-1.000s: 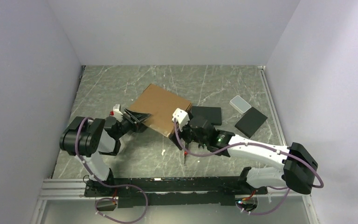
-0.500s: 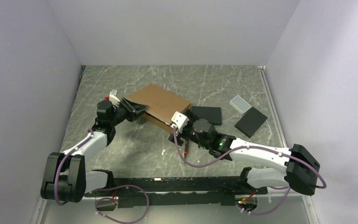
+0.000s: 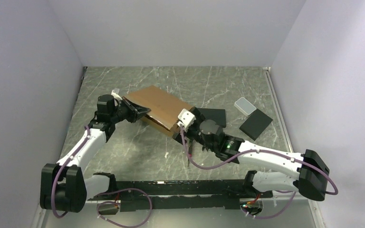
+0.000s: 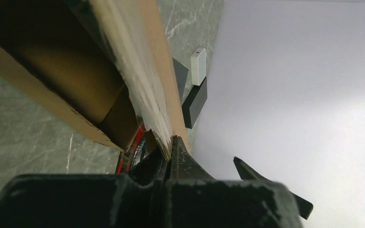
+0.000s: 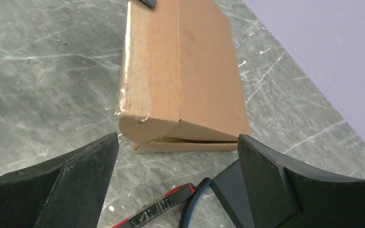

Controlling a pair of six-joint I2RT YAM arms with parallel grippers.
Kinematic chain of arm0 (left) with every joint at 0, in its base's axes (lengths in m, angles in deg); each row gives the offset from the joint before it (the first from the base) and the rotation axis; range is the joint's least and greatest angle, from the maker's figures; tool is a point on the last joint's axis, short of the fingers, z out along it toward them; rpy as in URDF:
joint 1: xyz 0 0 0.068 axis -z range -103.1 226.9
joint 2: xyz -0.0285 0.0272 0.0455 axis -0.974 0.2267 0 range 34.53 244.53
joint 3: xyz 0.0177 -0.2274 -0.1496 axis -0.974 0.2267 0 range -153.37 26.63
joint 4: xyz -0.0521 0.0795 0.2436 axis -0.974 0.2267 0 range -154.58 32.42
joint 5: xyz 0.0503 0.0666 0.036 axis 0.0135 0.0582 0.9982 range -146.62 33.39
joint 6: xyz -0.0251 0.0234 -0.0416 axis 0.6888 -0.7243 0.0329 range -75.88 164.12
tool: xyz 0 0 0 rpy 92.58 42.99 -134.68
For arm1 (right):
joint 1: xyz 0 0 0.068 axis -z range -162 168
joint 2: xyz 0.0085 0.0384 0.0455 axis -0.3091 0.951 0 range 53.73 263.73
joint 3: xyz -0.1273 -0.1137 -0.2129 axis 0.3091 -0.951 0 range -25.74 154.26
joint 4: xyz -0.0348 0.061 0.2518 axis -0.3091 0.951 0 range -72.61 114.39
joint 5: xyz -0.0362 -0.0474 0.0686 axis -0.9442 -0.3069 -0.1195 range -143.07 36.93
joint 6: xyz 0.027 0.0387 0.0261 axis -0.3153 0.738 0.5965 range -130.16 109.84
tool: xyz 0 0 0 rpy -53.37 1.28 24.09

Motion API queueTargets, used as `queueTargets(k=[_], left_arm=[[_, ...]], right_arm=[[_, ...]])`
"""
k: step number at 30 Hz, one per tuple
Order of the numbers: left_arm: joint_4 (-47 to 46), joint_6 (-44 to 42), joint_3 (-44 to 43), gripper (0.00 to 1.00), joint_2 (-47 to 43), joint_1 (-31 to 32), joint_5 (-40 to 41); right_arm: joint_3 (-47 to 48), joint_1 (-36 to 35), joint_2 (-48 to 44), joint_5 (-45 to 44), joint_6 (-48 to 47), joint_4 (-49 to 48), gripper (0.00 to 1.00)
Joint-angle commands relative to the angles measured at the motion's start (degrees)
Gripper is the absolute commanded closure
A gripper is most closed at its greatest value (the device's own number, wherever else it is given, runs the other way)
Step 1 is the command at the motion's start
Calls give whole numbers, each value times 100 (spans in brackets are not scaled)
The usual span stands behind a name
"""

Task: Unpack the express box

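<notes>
My right gripper grabs the cardboard lid by its taped edge near the lid's corner [image 3: 168, 124] [image 5: 135, 100] next, which leaves the box's opening free for unpacking.
The express box [image 3: 160, 105] is a flat brown cardboard carton in the middle of the table. My left gripper [image 3: 142, 110] is shut on the taped edge of its lid at the left side and holds that edge raised. In the left wrist view the lid edge [image 4: 154, 95] runs into my left gripper [image 4: 171, 142], and the dark inside of the box [image 4: 52, 61] shows beneath it. My right gripper [image 3: 179, 132] is open and empty just in front of the box's near right end. In the right wrist view the box end [image 5: 180, 80] lies beyond the open right gripper [image 5: 178, 140].
Two flat black pads [image 3: 211, 116] [image 3: 255, 124] and a small white case [image 3: 245, 105] lie to the right of the box. A red and black screwdriver [image 5: 164, 206] and a pair of blue and black pliers [image 5: 233, 187] lie on the table under my right gripper. Walls stand close on three sides.
My left arm has moved almost straight up with the lid edge, raising the lid's left side. My right gripper has moved slightly farther in along the box's near end.
</notes>
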Motion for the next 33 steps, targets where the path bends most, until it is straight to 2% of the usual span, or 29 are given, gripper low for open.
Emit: queueTargets(k=[1, 6, 8, 10, 12, 14, 18, 22, 26, 31, 33], left_arm=[[967, -153, -316, 100, -407, 16, -2], [2213, -103, -772, 100, -576, 0, 232], [2731, -148, -1044, 100, -495, -2, 239], [3189, -174, -1294, 100, -411, -2, 294], [3556, -243, -1522, 100, -340, -9, 370], [3779, -322, -1678, 100, -278, -11, 415], [4030, -368, -1860, 100, -203, -27, 450], [4298, -487, -2031, 100, -108, -28, 503], [4415, -515, -2070, 100, -99, -35, 559], [4512, -612, -2135, 100, -126, -57, 654], [4606, -725, -2234, 87, -156, -68, 757]], right_arm=[[764, -195, 377, -671, 520, 198, 0], [790, -904, 501, -706, 433, -298, 0], [1056, -1081, 834, -1278, 416, -255, 0], [1737, -1175, 1363, -2151, 533, 334, 0], [2599, -1212, 1962, -2559, 681, 1363, 0], [3156, -1248, 2417, -2920, 568, 1897, 0], [3612, -1355, 3124, -4088, -319, 1726, 2], [4200, -1361, 3603, -4401, -587, 2083, 11], [4762, -1394, 3980, -4366, -444, 2770, 28], [4904, -1409, 3952, -4408, -214, 2967, 71], [4956, -1408, 3888, -4330, -138, 3046, 83]])
